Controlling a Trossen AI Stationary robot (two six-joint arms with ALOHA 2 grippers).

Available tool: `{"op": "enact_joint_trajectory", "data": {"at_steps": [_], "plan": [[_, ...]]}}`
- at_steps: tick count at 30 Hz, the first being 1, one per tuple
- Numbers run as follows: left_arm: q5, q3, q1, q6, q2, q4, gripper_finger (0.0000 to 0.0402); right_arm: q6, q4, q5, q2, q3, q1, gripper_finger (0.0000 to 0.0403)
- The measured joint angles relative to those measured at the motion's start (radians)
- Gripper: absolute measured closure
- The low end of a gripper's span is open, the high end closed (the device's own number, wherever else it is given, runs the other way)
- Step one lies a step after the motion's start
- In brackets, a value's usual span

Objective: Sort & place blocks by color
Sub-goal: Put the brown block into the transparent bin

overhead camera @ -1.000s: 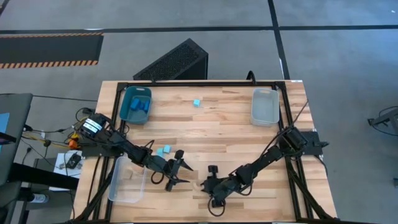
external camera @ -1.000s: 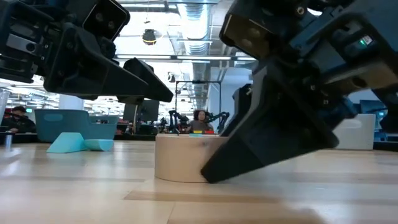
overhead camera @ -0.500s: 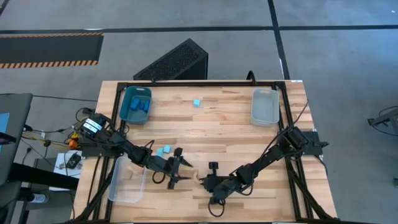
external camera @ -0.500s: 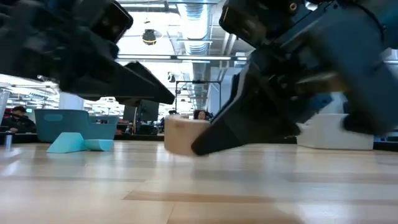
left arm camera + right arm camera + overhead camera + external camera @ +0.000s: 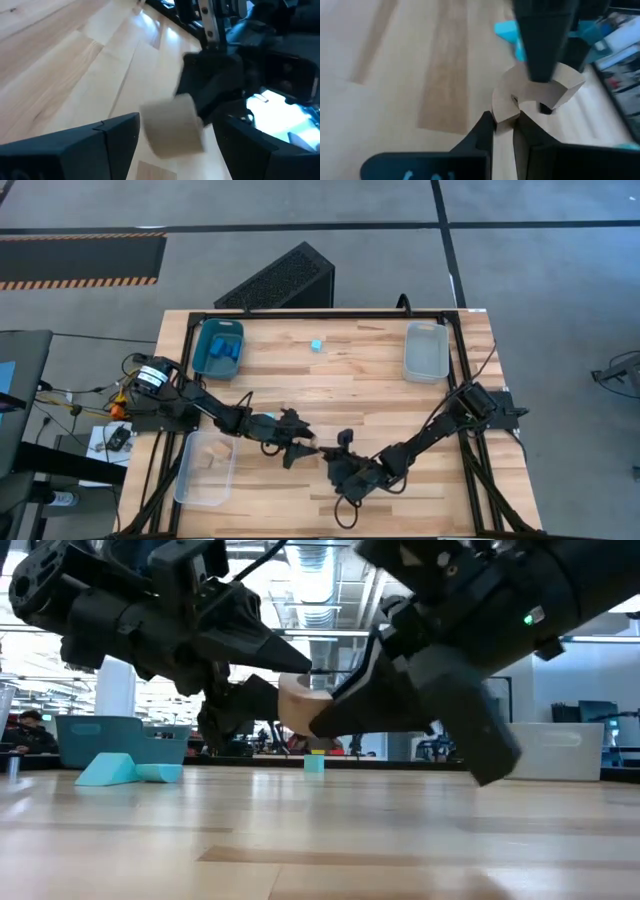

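Note:
The robot's left gripper next needs to grab the wood block by the block's loose end (image 5: 313, 444), to put it in the clear tray.
A pale wood block with a rounded side (image 5: 298, 703) hangs in the air between both grippers near the table's middle front (image 5: 314, 448). My right gripper (image 5: 502, 131) is shut on it. My left gripper (image 5: 175, 150) is open, and its two fingers stand on either side of the block; I cannot tell whether they touch it. Turquoise blocks (image 5: 120, 770) lie flat on the table left of the grippers. A small turquoise cube (image 5: 316, 345) sits toward the far edge. My right gripper pinches the wood block's near lower corner (image 5: 504, 112) between its two fingertips. In the low view the fingers (image 5: 380, 705) come at it slanting down from the right. The block is lifted clear of the table.
A blue tray (image 5: 218, 348) with dark blue blocks stands at the far left. A clear tray (image 5: 426, 352) stands at the far right. Another clear tray (image 5: 205, 470), with wood blocks in it, is at the near left. The small turquoise cube lies between the far trays.
My right gripper has raised the wood block off the table and carried it a little toward the far-left. My left gripper has reached toward the right and come around the lifted block. The two turquoise blocks on the table have stayed in place.

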Motion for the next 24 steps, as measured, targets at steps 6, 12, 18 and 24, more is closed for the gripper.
{"op": "enact_joint_trajectory", "data": {"at_steps": [6, 12, 18, 24], "plan": [[0.002, 0.0, 0.013, -0.031, 0.0, 0.002, 0.0201, -0.079, -0.005, 0.086, 0.0, 0.009, 0.01, 0.036], [0.005, 0.001, 0.013, -0.011, 0.0, 0.013, 0.03, -0.127, -0.016, 0.117, 0.001, 0.008, 0.017, 0.0354], [0.059, -0.006, 0.022, 0.051, -0.071, -0.116, 0.03, -0.083, 0.014, 0.124, 0.002, 0.009, 0.001, 0.0302], [-0.168, 0.018, -0.072, 0.032, -0.388, -0.832, 0.03, -0.114, 0.141, 0.169, 0.0, 0.011, -0.06, 0.0229]]}}
